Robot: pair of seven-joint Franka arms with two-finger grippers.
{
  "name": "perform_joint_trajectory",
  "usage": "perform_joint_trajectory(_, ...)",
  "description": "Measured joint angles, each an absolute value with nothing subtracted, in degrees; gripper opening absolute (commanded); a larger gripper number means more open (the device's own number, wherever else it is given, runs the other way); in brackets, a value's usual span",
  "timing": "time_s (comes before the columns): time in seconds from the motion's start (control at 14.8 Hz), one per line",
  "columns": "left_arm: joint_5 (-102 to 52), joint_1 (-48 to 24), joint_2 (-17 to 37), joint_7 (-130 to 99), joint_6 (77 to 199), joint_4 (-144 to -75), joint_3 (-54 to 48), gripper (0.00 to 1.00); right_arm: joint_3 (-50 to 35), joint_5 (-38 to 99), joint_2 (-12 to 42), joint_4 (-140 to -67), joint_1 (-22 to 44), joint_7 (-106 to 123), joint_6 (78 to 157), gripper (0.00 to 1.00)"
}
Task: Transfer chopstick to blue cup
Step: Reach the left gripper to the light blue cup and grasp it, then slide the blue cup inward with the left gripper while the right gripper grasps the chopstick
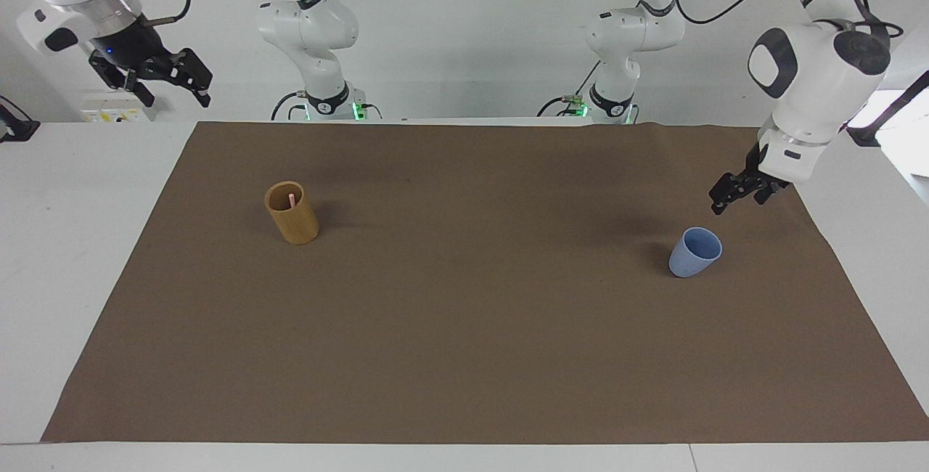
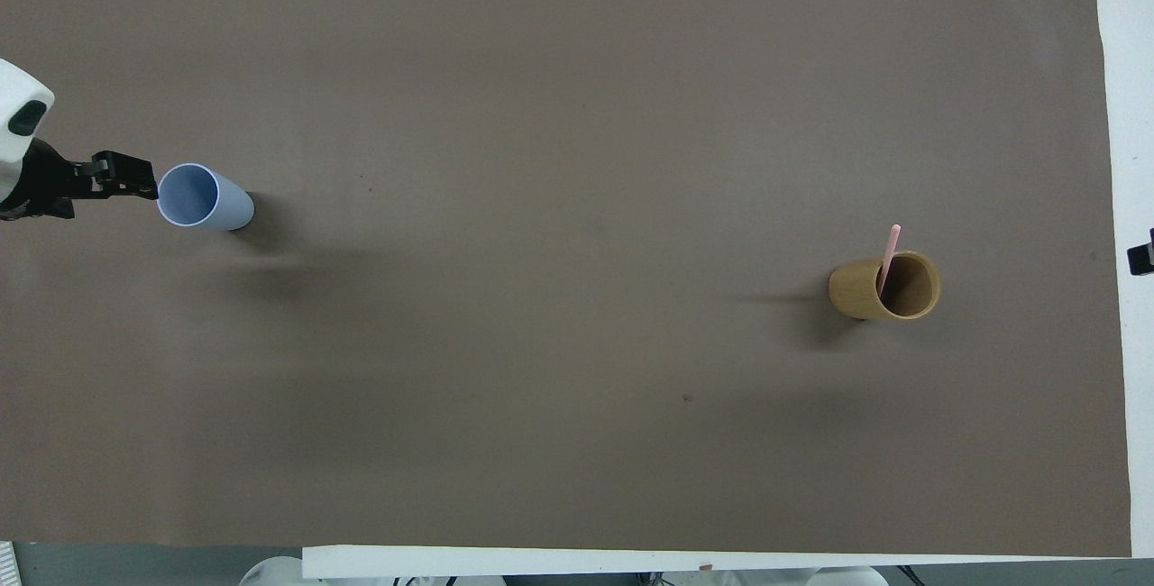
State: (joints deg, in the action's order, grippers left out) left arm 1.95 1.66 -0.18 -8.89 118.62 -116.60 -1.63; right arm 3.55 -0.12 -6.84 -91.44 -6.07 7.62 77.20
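My right gripper needs to move the pale pink chopstick to the blue cup (image 2: 204,196), so it should grab the chopstick by its exposed end (image 2: 893,233) next.
One pale pink chopstick (image 1: 291,199) stands tilted in the tan wooden cup (image 1: 292,212) toward the right arm's end of the mat; it also shows in the overhead view (image 2: 890,252). The blue cup (image 1: 695,252) stands upright and empty toward the left arm's end, and is seen from above in the overhead view (image 2: 194,196). My left gripper (image 1: 737,200) is open and empty, in the air just beside the blue cup's rim, over the mat; the overhead view shows it too (image 2: 126,182). My right gripper (image 1: 174,93) is open and empty, waiting high over the table's edge.
A brown mat (image 1: 464,356) covers most of the white table (image 1: 65,239). The tan wooden cup (image 2: 888,286) and the blue cup are both on it. The right gripper's tip (image 2: 1142,259) shows at the overhead view's edge.
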Motion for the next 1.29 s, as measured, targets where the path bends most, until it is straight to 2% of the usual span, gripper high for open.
perform_joint_trajectory(0.14, 1.96, 2.31, 1.69, -8.95, 122.16, -118.15, -1.60, 0.98, 3.52, 1.59, -7.29, -91.53, -5.57, 8.48, 77.03, 1.00)
perform_joint_trajectory(0.2, 1.96, 2.42, 2.72, -9.03, 123.50, -118.34, -1.60, 0.68, 3.48, 2.77, -7.54, -92.00, -5.34, 8.82, 78.09, 1.00)
perform_joint_trajectory(0.27, 1.95, 2.44, 3.75, -9.50, 124.68, -118.38, -1.61, 0.01, 3.49, 3.59, -8.06, -93.45, -4.75, 9.25, 80.32, 1.00)
perform_joint_trajectory(0.61, 1.95, 2.44, 6.11, -14.43, 126.57, -118.39, -1.80, 0.00, 3.24, 4.44, -13.27, -109.20, 1.96, 13.20, 98.54, 1.00)
perform_joint_trajectory(0.95, 1.81, 0.89, 5.87, -14.96, 128.84, -118.31, -2.48, 0.00, 3.89, 10.36, -14.75, -118.36, 2.07, 28.56, 110.05, 1.00)
perform_joint_trajectory(1.15, 1.81, -4.19, 5.94, -21.74, 128.88, -117.99, -2.63, 0.00, 4.17, 13.26, -14.75, -124.32, 1.86, 36.53, 118.02, 1.00)
perform_joint_trajectory(1.29, 1.81, -10.81, 6.03, -30.17, 128.40, -117.40, -2.76, 0.00, 4.17, 14.53, -14.76, -127.14, 1.87, 39.86, 121.43, 1.00)
